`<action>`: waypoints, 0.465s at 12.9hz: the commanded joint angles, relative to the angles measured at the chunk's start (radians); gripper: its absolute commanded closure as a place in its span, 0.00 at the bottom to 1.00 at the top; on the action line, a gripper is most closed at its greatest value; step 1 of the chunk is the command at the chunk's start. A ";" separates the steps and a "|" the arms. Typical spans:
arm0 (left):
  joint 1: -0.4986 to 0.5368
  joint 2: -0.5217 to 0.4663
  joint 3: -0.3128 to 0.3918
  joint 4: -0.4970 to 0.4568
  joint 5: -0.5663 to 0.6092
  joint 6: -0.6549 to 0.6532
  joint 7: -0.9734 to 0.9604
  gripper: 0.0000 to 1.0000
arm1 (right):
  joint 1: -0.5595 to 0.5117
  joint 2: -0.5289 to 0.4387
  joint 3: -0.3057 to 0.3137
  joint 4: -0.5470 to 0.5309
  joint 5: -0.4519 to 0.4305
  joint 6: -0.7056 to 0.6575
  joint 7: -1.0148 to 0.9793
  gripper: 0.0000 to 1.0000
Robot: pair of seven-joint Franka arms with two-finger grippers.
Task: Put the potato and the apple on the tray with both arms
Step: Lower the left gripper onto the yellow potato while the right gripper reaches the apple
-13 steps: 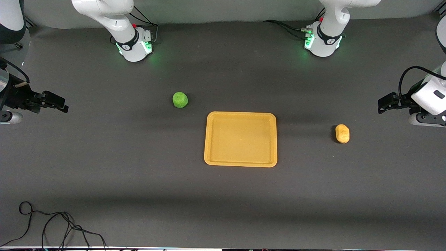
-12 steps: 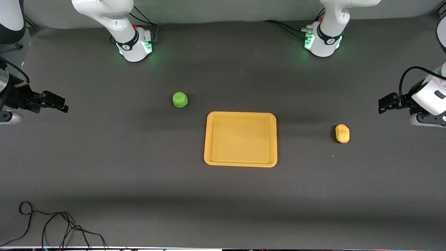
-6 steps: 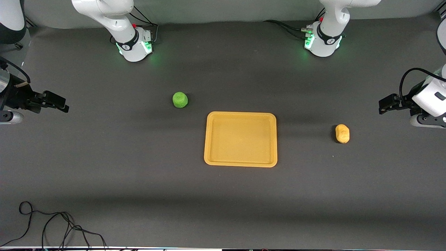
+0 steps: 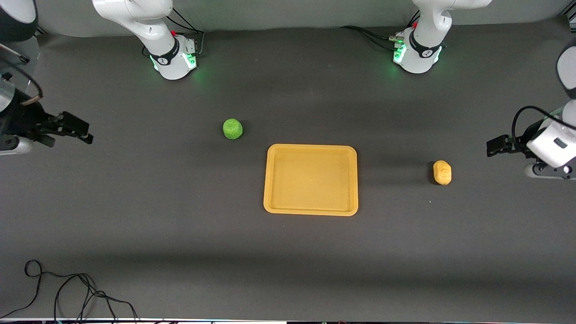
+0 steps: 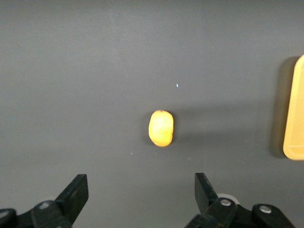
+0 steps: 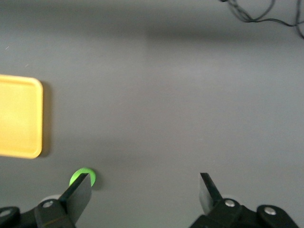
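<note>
I will next grab the potato with my left gripper to place it on the tray [image 4: 310,146]. I will hold the potato by its rounded middle [image 4: 443,173].
The green apple [image 4: 232,129] lies on the dark table, beside the tray's corner toward the right arm's end. The yellow-orange tray [image 4: 310,146] lies empty mid-table. The potato [image 4: 442,172] lies toward the left arm's end. My left gripper [image 4: 494,146] is open and empty, in the air past the potato at the table's end. In the left wrist view the potato [image 5: 161,128] lies ahead of the open gripper [image 5: 140,184], with the tray's edge [image 5: 295,109] at the side. My right gripper [image 4: 83,131] is open and empty at its end. In the right wrist view one fingertip [image 6: 80,190] partly hides the apple [image 6: 87,175].
A loose black cable [image 4: 67,292] lies at the near corner toward the right arm's end and shows in the right wrist view [image 6: 256,13]. The two arm bases [image 4: 173,58] [image 4: 416,54] stand along the table's edge farthest from the front camera.
The left gripper has shifted a little toward the potato. The right gripper has shifted slightly toward the table's middle. The apple, potato and tray have not moved.
</note>
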 commanded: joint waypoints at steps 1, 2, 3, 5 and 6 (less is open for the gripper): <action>0.034 0.107 -0.001 -0.035 -0.037 0.115 0.108 0.00 | 0.006 0.017 -0.021 0.019 0.000 -0.022 0.006 0.00; 0.051 0.138 -0.001 -0.099 -0.038 0.198 0.149 0.00 | 0.006 0.017 -0.021 0.017 0.001 -0.022 0.007 0.00; 0.054 0.160 -0.001 -0.177 -0.043 0.294 0.165 0.00 | 0.006 0.020 -0.021 0.017 0.003 -0.021 0.009 0.00; 0.054 0.184 -0.001 -0.269 -0.146 0.379 0.169 0.00 | 0.008 0.025 -0.021 0.014 0.012 -0.019 0.012 0.00; 0.050 0.197 -0.003 -0.274 -0.165 0.375 0.182 0.00 | 0.015 0.029 -0.020 0.014 0.015 -0.016 0.021 0.00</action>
